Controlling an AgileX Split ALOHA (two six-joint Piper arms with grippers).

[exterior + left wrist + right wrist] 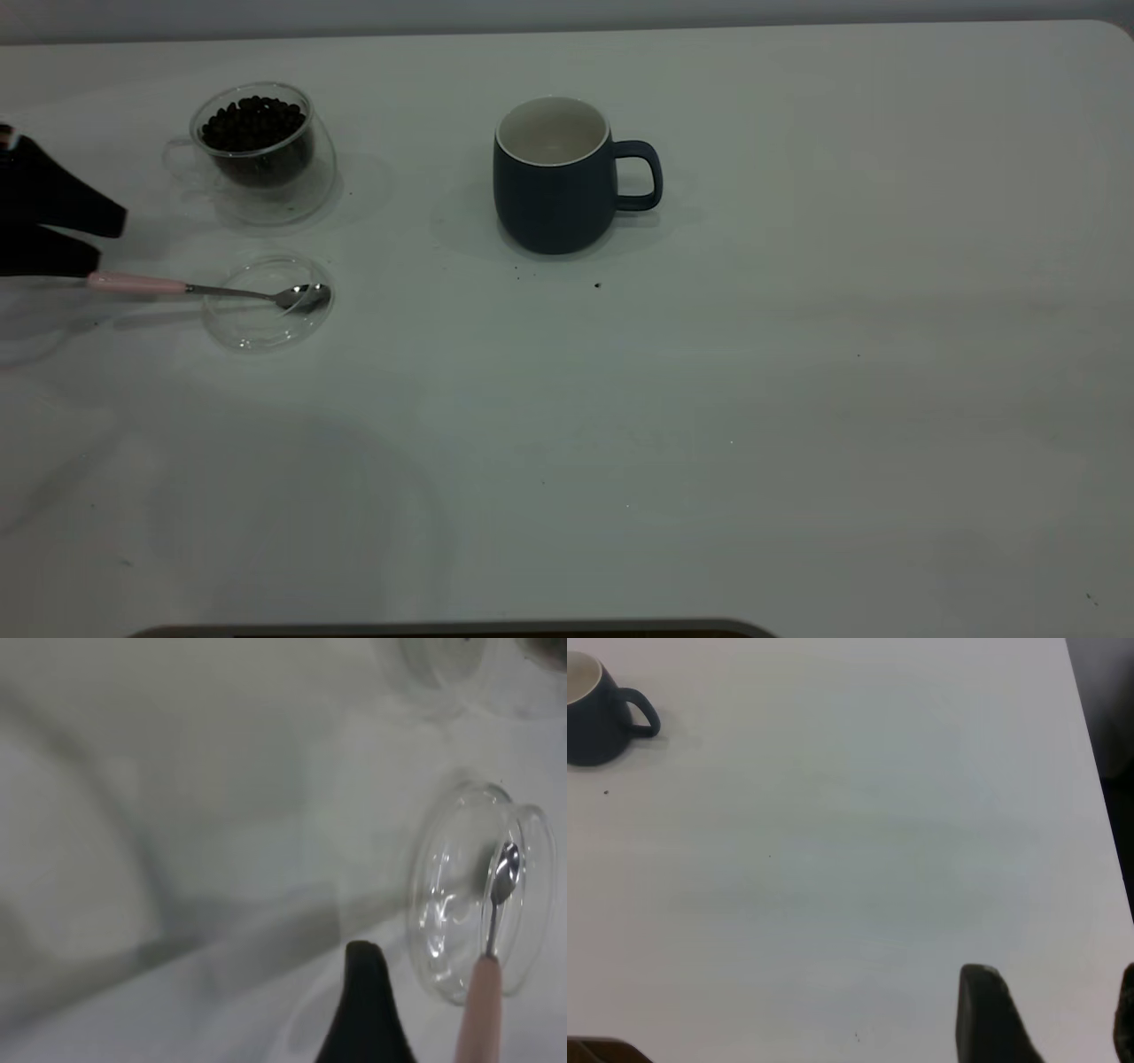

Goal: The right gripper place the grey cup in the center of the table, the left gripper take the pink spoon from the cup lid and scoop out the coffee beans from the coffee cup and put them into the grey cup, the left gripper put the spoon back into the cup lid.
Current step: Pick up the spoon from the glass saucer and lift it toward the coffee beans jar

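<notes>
My left gripper needs to go about 6 cm toward the saucer and about 1 cm down before it closes on the pink handle (138,283) (481,1014). Its fingers are above the handle and short of it, so they would miss it if they closed now.
The grey cup (554,177) stands upright near the table's middle, handle to the right; it looks empty, and it also shows in the right wrist view (594,718). The coffee cup (257,151) with coffee beans (252,124) stands at the back left. In front of it lies the cup lid (266,306), with the pink spoon (204,289) resting bowl-in-lid and handle pointing left. My left gripper (111,241) is open at the left edge, just over the handle's end. In the left wrist view one finger (365,992) sits beside the spoon (483,1010) and the lid (443,904). My right gripper (1054,1005) is open and empty.
The white table (709,425) stretches wide to the right of and in front of the grey cup, with a few dark specks (597,285) near the cup. The table's right edge (1090,744) shows in the right wrist view.
</notes>
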